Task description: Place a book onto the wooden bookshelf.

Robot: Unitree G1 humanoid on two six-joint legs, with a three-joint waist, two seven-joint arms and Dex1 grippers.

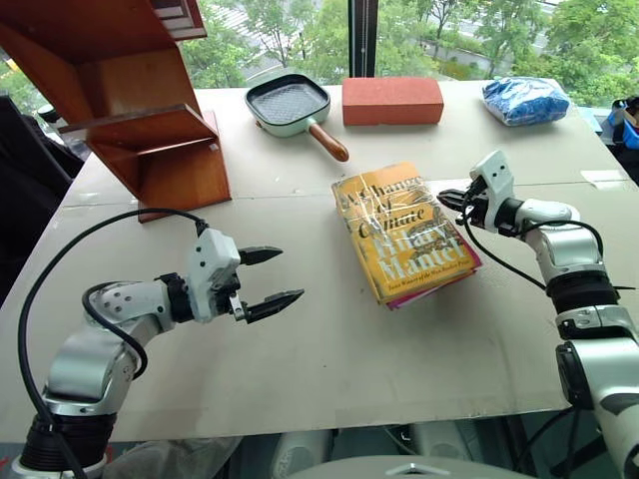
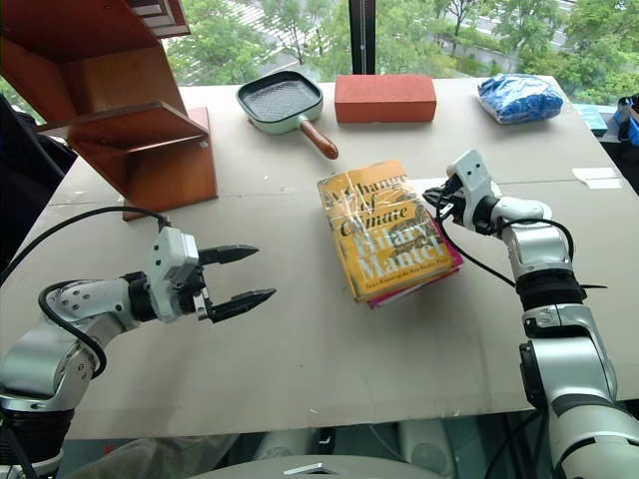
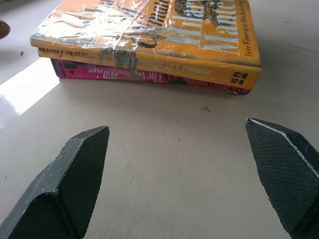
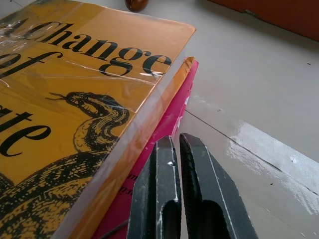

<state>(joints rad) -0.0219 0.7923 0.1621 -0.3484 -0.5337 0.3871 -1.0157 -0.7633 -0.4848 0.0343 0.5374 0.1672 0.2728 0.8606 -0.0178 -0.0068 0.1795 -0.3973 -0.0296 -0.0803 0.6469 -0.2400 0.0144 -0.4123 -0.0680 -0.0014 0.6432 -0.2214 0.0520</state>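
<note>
The robot's left gripper should next grab the yellow-orange book across its narrow spine (image 1: 366, 274), because the book's cover is wider than the robot's open fingers.
The yellow-orange book (image 1: 404, 230) lies flat in the middle of the table, stacked on a bright pink book (image 3: 124, 74) whose edge sticks out beneath it. My right gripper (image 1: 446, 199) is shut, its tips right by the book's right edge, close to the pink book (image 4: 164, 124). My left gripper (image 1: 272, 277) hovers open to the left of the books, fingers (image 3: 82, 164) spread wide and aimed at their spines with nothing between them. The wooden bookshelf (image 1: 130, 100) stands at the table's far left.
A green frying pan (image 1: 292, 105) with a wooden handle, a red-orange brick (image 1: 392, 101) and a blue bag (image 1: 524, 100) line the far edge of the table (image 1: 329, 349). Windows stand behind it.
</note>
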